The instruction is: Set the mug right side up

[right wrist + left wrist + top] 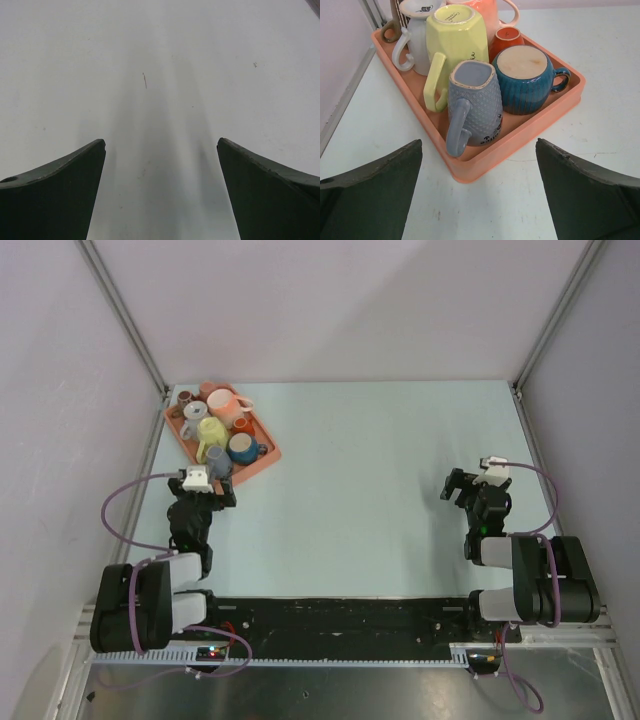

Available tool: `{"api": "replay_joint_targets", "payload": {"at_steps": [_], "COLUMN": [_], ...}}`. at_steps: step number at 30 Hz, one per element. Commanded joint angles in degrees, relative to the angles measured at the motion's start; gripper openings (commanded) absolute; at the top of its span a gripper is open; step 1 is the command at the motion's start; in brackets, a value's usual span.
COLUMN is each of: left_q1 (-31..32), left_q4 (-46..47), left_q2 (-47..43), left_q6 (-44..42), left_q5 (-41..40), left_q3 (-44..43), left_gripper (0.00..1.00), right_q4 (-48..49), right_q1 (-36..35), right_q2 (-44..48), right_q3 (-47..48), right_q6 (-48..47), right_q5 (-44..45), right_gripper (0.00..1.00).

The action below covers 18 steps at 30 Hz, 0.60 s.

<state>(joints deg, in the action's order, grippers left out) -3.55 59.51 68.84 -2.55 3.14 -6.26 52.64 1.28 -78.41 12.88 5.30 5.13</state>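
Note:
My left gripper grips the mug's handle next, since this leaves the grey dotted mug's body free for handover and turning right side up.
An orange tray (pixel 271 457) at the far left holds several mugs standing bottom up. In the left wrist view a grey dotted mug (pixel 475 105) stands in the tray's (pixel 530 127) near corner, its handle toward me. A blue ribbed mug (pixel 522 80) is to its right and a yellow mug (pixel 452 40) behind it. My left gripper (pixel 205 492) is open and empty just short of that corner, and in its wrist view (pixel 479 142) it touches nothing. My right gripper (pixel 467 487) is open and empty over bare table (pixel 161 141).
A white mug (pixel 417 30), a peach mug (pixel 487 12) and a small red cup (pixel 506 37) fill the back of the tray. Side walls with metal rails (pixel 125 315) enclose the pale table (pixel 380 470).

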Motion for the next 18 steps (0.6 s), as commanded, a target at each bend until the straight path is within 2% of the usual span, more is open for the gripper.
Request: {"api": "replay_joint_targets", "payload": {"at_steps": [1,3,5,7,9,11,14,18], "left_q1": [-0.5,-0.9,-0.9,-1.0,-1.8,-2.0,-1.9,-2.1], "left_q4": [3.1,3.1,3.6,5.4,2.0,-10.7,-40.7,-75.5], "left_q2": [1.5,2.0,2.3,2.1,-2.3,-10.4,-18.6,-17.7], "left_q6": [-0.3,0.0,0.3,0.6,0.3,-2.3,-7.0,-10.7], "left_q5": [-1.6,-1.4,-1.3,-1.2,1.3,7.4,13.2,11.9], "left_q3": [-2.4,-2.7,-2.7,-2.1,-2.4,-6.5,-19.4,-38.2], "left_gripper": [0.98,0.98,0.98,0.99,0.98,0.98,0.98,0.98], "right_q4": [3.8,3.4,-1.3,-9.2,-16.3,-21.4,-27.0,-29.4], "right_q1": [-0.2,-0.3,-0.2,-0.2,0.0,0.2,-0.2,-2.6], "right_q2": [0.7,1.6,4.3,7.9,11.5,14.3,16.2,14.7], "right_q3": [1.0,1.1,2.5,5.6,8.7,11.8,16.3,21.6], "right_q6": [-0.9,-0.3,0.4,0.5,1.6,3.1,4.8,7.3], "right_q5": [0.5,1.9,3.9,4.4,3.9,1.8,-2.8,-7.8], "right_gripper": [0.99,0.99,0.99,0.99,0.99,0.99,0.99,0.99]}}
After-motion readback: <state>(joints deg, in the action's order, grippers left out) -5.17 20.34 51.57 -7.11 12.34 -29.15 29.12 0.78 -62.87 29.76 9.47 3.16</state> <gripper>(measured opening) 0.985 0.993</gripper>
